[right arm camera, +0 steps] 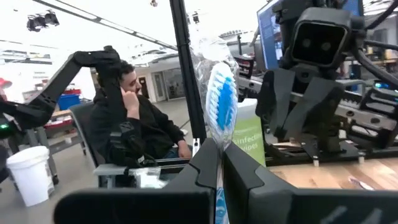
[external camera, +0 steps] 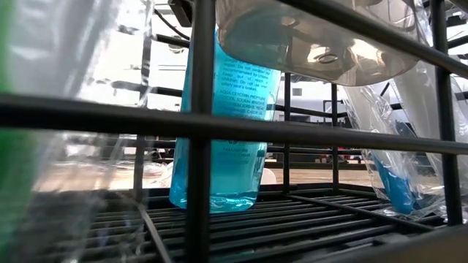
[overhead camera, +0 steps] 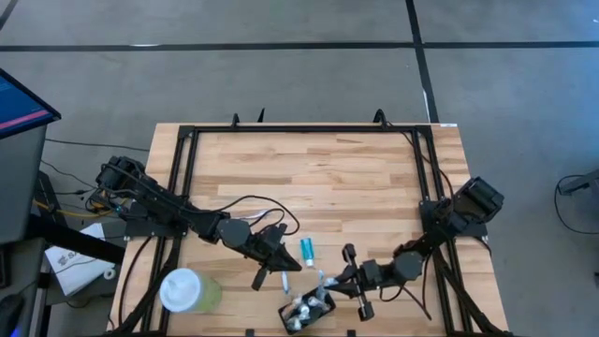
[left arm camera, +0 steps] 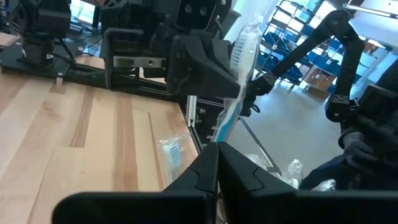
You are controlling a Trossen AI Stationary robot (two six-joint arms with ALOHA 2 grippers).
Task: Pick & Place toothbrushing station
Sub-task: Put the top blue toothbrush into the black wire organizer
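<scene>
My right gripper should keep holding the toothbrush and lower it about 8 cm first, until its handle stands inside the black holder (overhead camera: 307, 314), and only then let go, as its head now rises far above the wrapped brushes there.
The black holder (overhead camera: 307, 314) stands at the table's near edge with wrapped brushes in it. Its bars fill the low view, with a blue tube (external camera: 219, 131) upright inside. My left gripper (overhead camera: 298, 265) and my right gripper (overhead camera: 325, 278) face each other just beyond the holder, both shut. A blue-and-white toothbrush (right arm camera: 221, 106) in a clear wrapper rises from my right gripper (right arm camera: 222, 146). The same wrapped toothbrush (left arm camera: 239, 68) shows behind the tips of my left gripper (left arm camera: 217, 144) in the left wrist view. My left gripper's shut fingers are empty and clear of the brush (left arm camera: 222, 127). The fingers hide the lower part of the handle behind them. They lie about level, and the brush slants up and away toward the other gripper, clear of the table. My right gripper pinches the wrapped toothbrush just below its bristle head (right arm camera: 219, 142) between its two fingers. The fingers lie about level and across the brush. The head stands upright above them, and the handle (right arm camera: 217, 199) shows down through the gap, clear of the table.
A teal tube (overhead camera: 306, 249) lies on the wood just beyond the grippers. A pale green tub of wipes with a white lid (overhead camera: 187, 290) stands at the near left. A black frame (overhead camera: 281, 128) runs round the table. A person (right arm camera: 134, 124) sits beyond the table.
</scene>
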